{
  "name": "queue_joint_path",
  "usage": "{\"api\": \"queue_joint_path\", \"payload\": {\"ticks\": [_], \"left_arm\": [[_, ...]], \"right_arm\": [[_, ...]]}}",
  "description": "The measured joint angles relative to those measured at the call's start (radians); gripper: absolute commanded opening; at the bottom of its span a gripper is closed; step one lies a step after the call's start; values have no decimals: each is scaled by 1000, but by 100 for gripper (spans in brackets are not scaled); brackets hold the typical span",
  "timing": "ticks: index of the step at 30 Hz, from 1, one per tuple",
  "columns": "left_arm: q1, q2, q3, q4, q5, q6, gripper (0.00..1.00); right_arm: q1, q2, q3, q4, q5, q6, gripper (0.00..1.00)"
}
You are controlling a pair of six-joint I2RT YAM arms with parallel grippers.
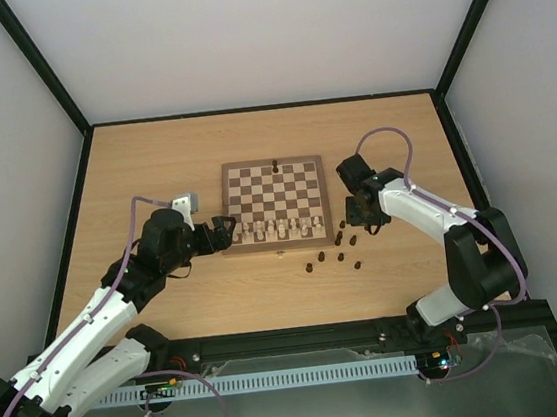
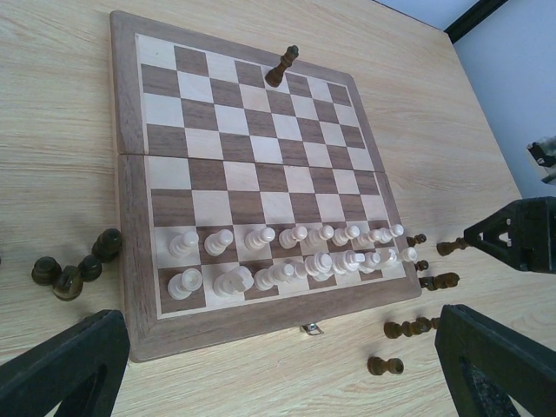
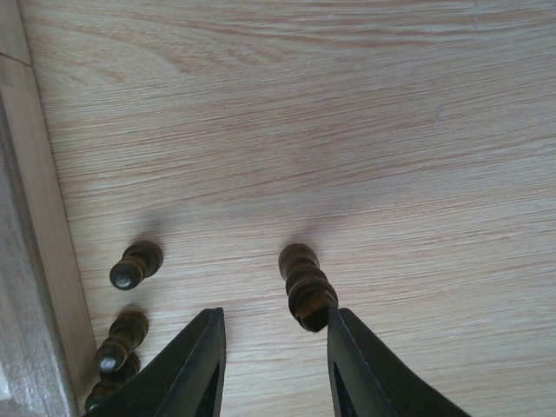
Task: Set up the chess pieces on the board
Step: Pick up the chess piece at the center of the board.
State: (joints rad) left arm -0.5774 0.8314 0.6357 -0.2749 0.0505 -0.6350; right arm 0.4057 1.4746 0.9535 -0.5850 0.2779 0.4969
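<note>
The dark piece would stay on the tabletop if I lifted my right gripper now. My right gripper's fingers are apart beside the dark piece (image 3: 308,289).
The board (image 1: 273,191) lies mid-table, with cream pieces (image 1: 279,229) filling its two near rows and one dark piece (image 1: 274,165) on its far row. Both also show in the left wrist view: the cream pieces (image 2: 287,261) and the lone dark piece (image 2: 282,66). Several dark pieces (image 1: 340,256) stand on the table by the board's near right corner. My right gripper (image 1: 365,221) is open over them. In the right wrist view the gripper (image 3: 276,334) straddles one dark piece (image 3: 304,282) close to the right finger (image 3: 365,373). My left gripper (image 1: 226,228) is open and empty at the board's near left corner.
More dark pieces stand left of the board (image 2: 74,269) and right of it (image 2: 417,327). Two others (image 3: 135,265) stand beside the board's border (image 3: 26,217). A small metal clasp (image 2: 311,328) sits on the board's near edge. Black frame posts and white walls enclose the tabletop (image 1: 154,172).
</note>
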Motion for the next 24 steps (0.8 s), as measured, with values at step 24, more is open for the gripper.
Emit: {"api": "queue_joint_path", "payload": {"ticks": [24], "left_arm": [[0, 0, 0, 0, 2, 0, 100]], "right_arm": [[-32, 54, 0, 16, 16, 0, 22]]}}
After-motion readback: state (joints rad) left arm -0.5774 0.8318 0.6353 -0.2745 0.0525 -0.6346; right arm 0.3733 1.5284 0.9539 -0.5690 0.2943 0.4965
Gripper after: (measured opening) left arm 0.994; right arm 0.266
